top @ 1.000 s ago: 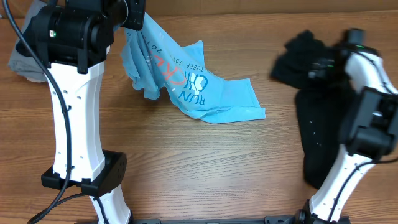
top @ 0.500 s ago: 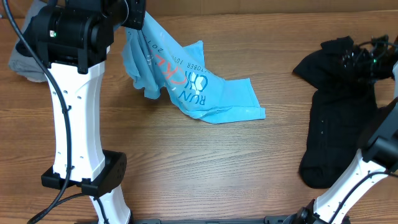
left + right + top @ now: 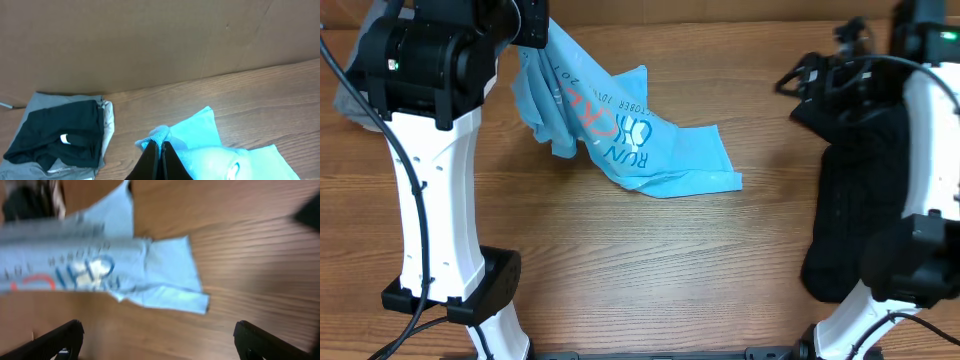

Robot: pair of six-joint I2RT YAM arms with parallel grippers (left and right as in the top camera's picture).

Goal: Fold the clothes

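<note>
I will grab the light blue T-shirt [image 3: 640, 140] with my right gripper by its near edge, beside the printed letters, to spread it for folding.
The light blue T-shirt [image 3: 640, 140] with red and white lettering lies crumpled on the wooden table, one end lifted at the back left. My left gripper [image 3: 533, 24] is shut on that lifted edge; in the left wrist view the fingers [image 3: 161, 161] pinch a fold of the blue fabric [image 3: 200, 135]. The black garment [image 3: 860, 190] lies stretched along the right side. My right gripper [image 3: 808, 76] hovers above its far end, wide open and empty [image 3: 157, 332], facing the blurred blue shirt [image 3: 100, 265].
A folded grey and black pile [image 3: 60, 132] lies at the back left, its grey edge [image 3: 342, 100] showing by the left arm. A brown cardboard wall [image 3: 160, 40] stands behind the table. Bare wood [image 3: 670, 270] lies in front of the shirt.
My right arm has swung up and leftward away from the black garment, which now lies stretched out on the table. The left gripper still holds the blue shirt, which barely shifted.
</note>
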